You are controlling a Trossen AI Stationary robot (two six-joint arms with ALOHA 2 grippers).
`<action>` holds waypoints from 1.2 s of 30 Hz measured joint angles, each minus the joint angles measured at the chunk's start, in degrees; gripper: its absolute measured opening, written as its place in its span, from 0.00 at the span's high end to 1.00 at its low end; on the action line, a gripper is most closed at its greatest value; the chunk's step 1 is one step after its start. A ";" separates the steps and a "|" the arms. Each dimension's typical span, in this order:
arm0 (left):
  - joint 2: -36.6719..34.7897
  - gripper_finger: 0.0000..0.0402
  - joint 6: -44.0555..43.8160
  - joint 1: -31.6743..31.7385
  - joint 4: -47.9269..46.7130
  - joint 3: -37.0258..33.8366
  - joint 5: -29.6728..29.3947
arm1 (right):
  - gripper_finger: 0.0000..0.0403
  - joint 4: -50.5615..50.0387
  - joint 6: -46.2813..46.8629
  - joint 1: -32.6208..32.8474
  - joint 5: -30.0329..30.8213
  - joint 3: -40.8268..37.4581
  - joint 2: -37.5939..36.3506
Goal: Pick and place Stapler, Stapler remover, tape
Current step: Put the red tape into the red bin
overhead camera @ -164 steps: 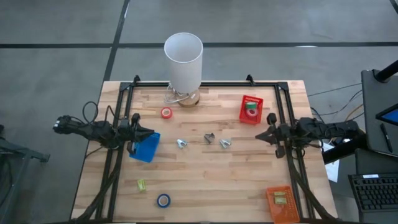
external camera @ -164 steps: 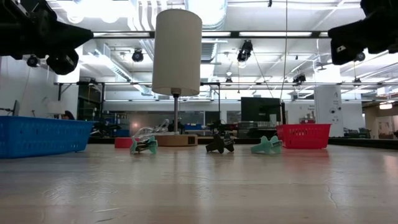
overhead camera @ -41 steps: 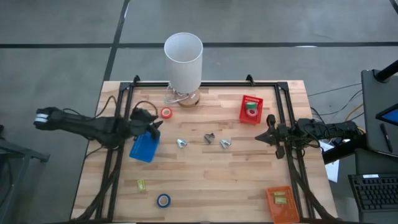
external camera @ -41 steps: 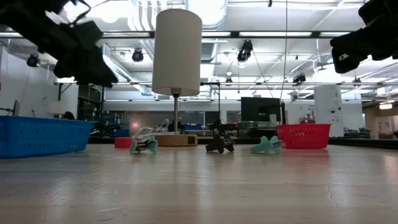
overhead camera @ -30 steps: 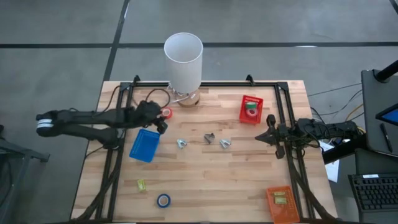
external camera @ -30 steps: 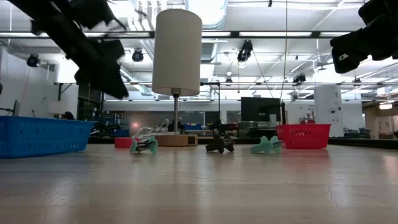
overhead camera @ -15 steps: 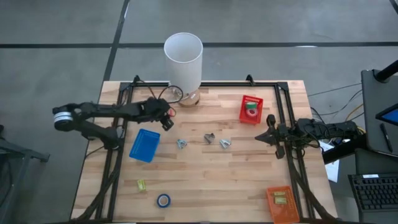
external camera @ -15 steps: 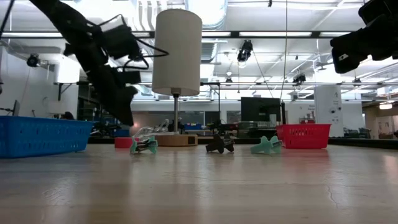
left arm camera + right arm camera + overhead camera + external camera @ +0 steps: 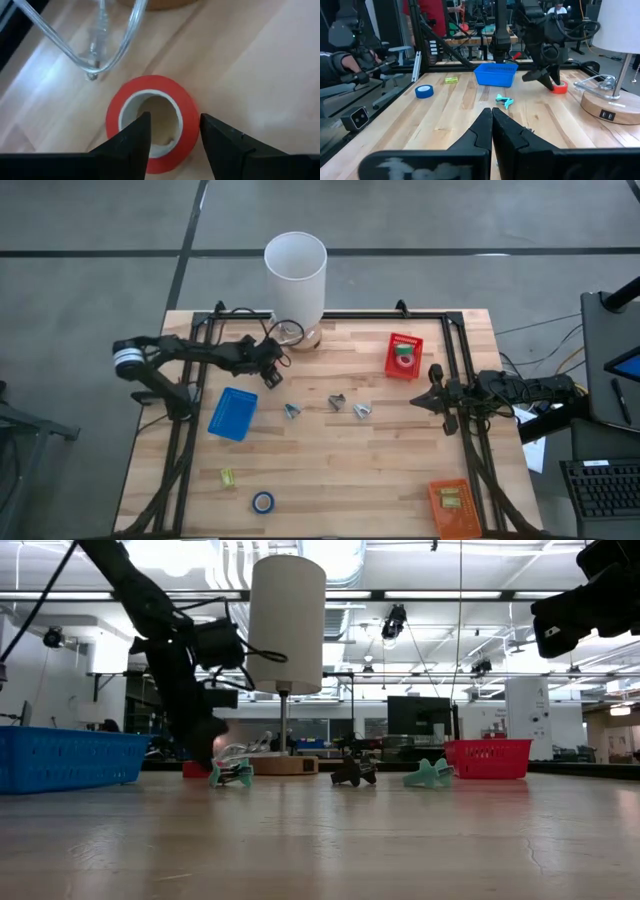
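Observation:
I need to close my left gripper on the red tape roll's side [image 9: 190, 122], because my fingers are on either side of it, one over the roll's hole [image 9: 162, 117].
A red tape roll [image 9: 152, 122] lies flat on the table near the lamp base, by the far left. My left gripper [image 9: 172, 130] is open and points down at it, one finger over the roll's hole and the other just outside its wall. A blue tape roll [image 9: 263, 502] lies near the front edge. Three staple removers [image 9: 338, 401] lie mid-table. A small yellow-green packet [image 9: 227, 476] lies at the front left. My right gripper [image 9: 420, 400] waits shut above the table's right side. My left gripper comes at the red roll from above, its fingers [image 9: 135, 140] astride the roll's wall [image 9: 192, 120] on one side. I cannot tell whether they touch it. The roll lies flat on the table.
The lamp [image 9: 295, 275] and its clear cable [image 9: 100, 45] stand right behind the red roll. A blue bin [image 9: 233, 413] sits at the left, a red bin [image 9: 403, 357] holding a tape roll at the far right, and an orange bin [image 9: 452, 507] at the front right.
My left gripper has swung from above the blue bin toward the table's far edge and come down over the red tape roll, tipping until it points down. Its fingers have opened. Nothing on the table has moved.

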 joint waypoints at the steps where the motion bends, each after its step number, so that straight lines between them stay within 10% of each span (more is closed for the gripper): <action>1: 0.49 0.57 0.04 0.00 -0.01 0.01 0.12 | 0.98 -0.01 0.00 -0.02 0.00 0.00 0.00; 15: 0.49 0.89 -0.32 -0.02 0.11 0.09 3.87 | 0.98 0.00 0.00 -0.01 0.00 0.00 -0.04; 36: -16.55 0.88 -9.14 -13.03 4.16 -0.20 19.27 | 0.98 -0.01 -13.49 0.00 0.07 0.00 0.00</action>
